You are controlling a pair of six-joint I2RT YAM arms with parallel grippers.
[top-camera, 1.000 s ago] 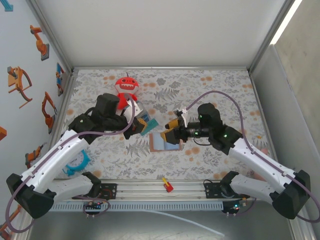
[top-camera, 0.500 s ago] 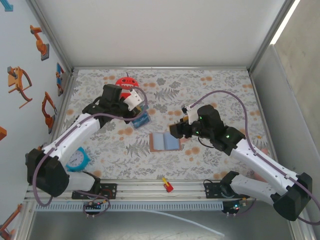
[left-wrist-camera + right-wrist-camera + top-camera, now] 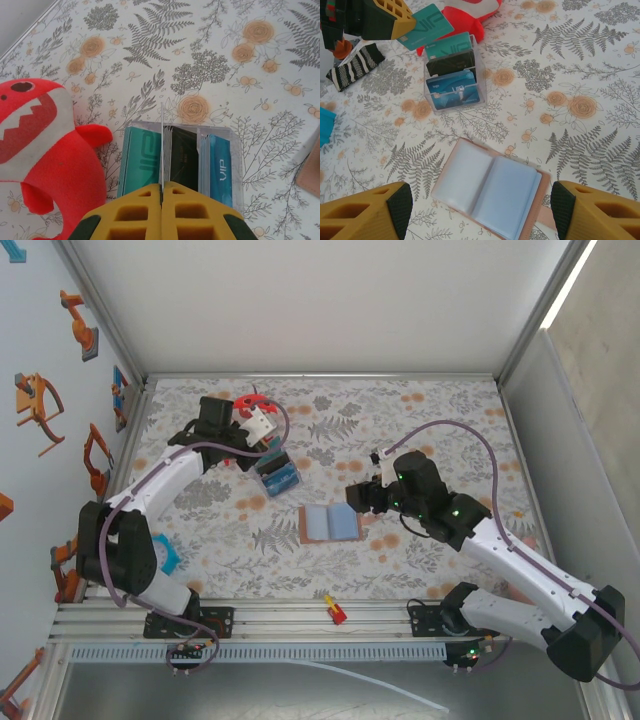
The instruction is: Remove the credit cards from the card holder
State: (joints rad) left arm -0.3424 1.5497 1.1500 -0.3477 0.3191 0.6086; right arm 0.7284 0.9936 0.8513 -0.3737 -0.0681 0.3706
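Observation:
The teal card would miss now, so my left gripper should move it about 5 cm down and about 3 cm outward to the teal stack's slot before letting go.
The card holder (image 3: pixel 330 524) lies open and flat on the flowered table, tan outside with pale blue-grey sleeves (image 3: pixel 490 187). I see no card in those sleeves. My right gripper (image 3: pixel 358 496) hovers open just right of it, and its fingers (image 3: pixel 482 207) straddle the holder without touching. My left gripper (image 3: pixel 265 440) is shut on a teal credit card (image 3: pixel 422 26), which appears edge-on (image 3: pixel 162 140) between the yellow fingers (image 3: pixel 162 189). Below that card stands a clear box (image 3: pixel 278 475) with teal, black and blue card stacks (image 3: pixel 180 160).
A red plush toy (image 3: pixel 250 405) sits just behind and left of the box (image 3: pixel 45 145). A black-and-white striped item (image 3: pixel 355 61) lies left of the box. A teal object (image 3: pixel 165 555) is at front left, and a small red-yellow piece (image 3: pixel 334 610) lies by the front rail.
My left arm has swung back and left with the teal card, from beside the holder to above the clear box. My right gripper has drawn back off the holder's right edge and opened a little wider.

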